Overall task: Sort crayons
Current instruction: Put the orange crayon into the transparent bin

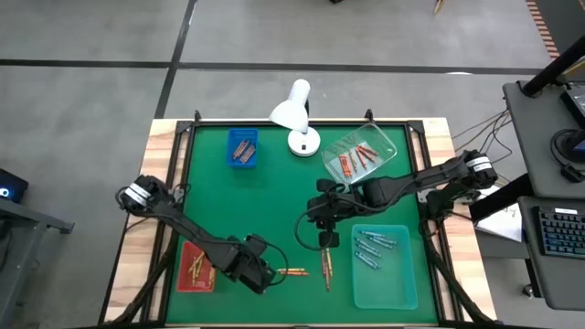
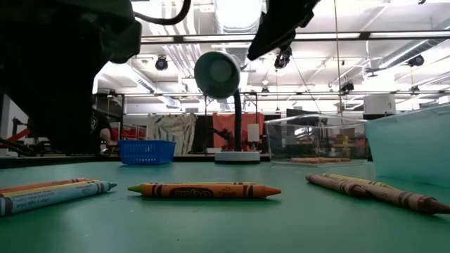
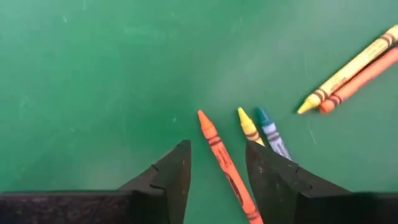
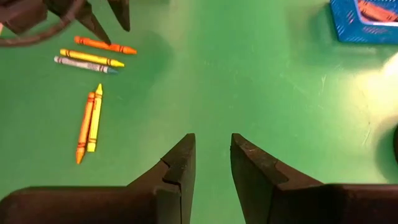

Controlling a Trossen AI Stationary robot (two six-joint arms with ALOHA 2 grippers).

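Note:
My left gripper lowers next, before it closes on the orange crayon (image 3: 225, 163). The crayon runs at an angle under the gripper's fingers, toward one of them.
Three crayons lie side by side on the green mat near its front edge: orange (image 3: 222, 163), yellow (image 3: 249, 127) and blue-grey (image 3: 272, 135). A yellow and orange pair (image 3: 353, 70) lies a little to their right, also seen in the high view (image 1: 327, 266). My left gripper (image 3: 217, 180) points down over the mat, open, its fingers standing on either side of the orange crayon; I see no touch. My right gripper (image 4: 211, 168) hovers higher, near the mat's middle (image 1: 326, 239), open with nothing between its fingers.
A red tray (image 1: 183, 279) with crayons lies at the front left. A teal tray (image 1: 384, 283) with light blue crayons is at the front right. A blue basket (image 1: 242, 160) and a clear tray (image 1: 384, 139) with red crayons stand at the back, beside a white lamp (image 1: 294, 111).

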